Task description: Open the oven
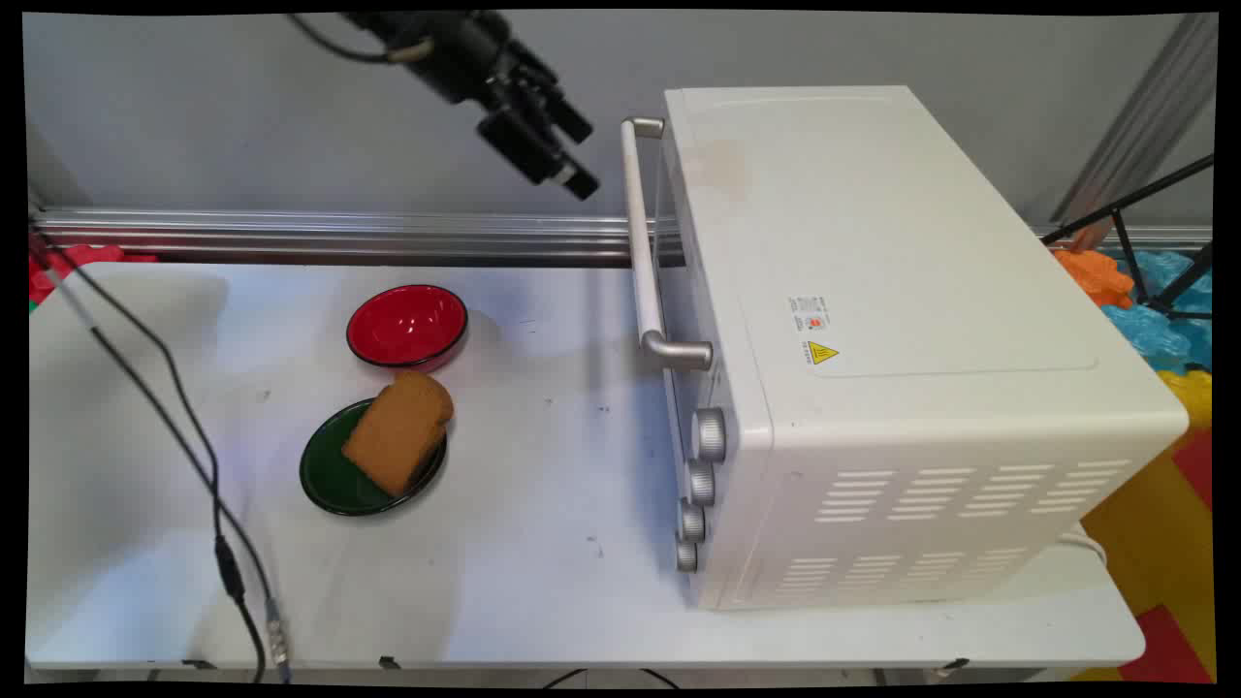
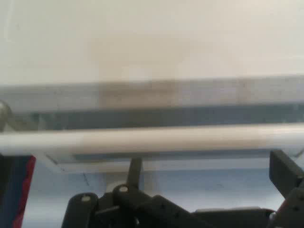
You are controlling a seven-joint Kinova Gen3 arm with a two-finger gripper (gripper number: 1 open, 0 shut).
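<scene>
The toaster oven's door is to be opened, so the robot's gripper will next close and hook its fingers behind the handle's white bar to pull it.
My black gripper hangs open in the air at the upper middle, just left of the far end of the oven's white bar handle. It holds nothing. The white toaster oven stands on the right of the table with its door shut and facing left, and several silver knobs below the handle. In the hand view the handle runs straight across, close ahead of the gripper, with the oven's top beyond it. One finger shows at the right.
A slice of brown bread lies on a dark green plate left of centre, with an empty red bowl just behind it. Black cables hang at the left. An aluminium rail runs along the table's back edge.
</scene>
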